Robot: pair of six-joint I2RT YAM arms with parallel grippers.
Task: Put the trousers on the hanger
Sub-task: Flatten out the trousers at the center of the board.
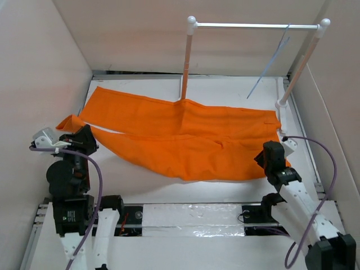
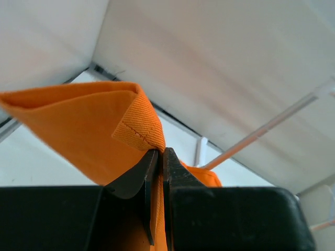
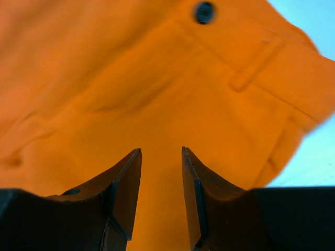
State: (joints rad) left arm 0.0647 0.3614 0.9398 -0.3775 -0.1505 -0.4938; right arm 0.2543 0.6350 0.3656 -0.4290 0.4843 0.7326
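My right gripper next grabs the trousers' near waist corner, opposite the held leg hem, to fold the trousers lengthwise for the hanger (image 1: 274, 63).
The orange trousers (image 1: 185, 135) lie spread on the table, legs to the left and waist to the right. My left gripper (image 1: 79, 138) is shut on a leg hem; in the left wrist view the jaws (image 2: 159, 152) pinch the folded orange hem (image 2: 138, 128) and hold it lifted. My right gripper (image 1: 273, 153) is over the waist end. In the right wrist view it (image 3: 161, 152) is open just above the cloth, with the dark button (image 3: 204, 11) ahead. The pale blue-grey hanger (image 1: 274, 63) hangs from the rod at the back right.
The white rack (image 1: 253, 25) stands at the back, its left post (image 1: 186, 62) rising behind the trousers and its right post (image 1: 298, 67) by the right wall. White walls close in the table on the left, back and right.
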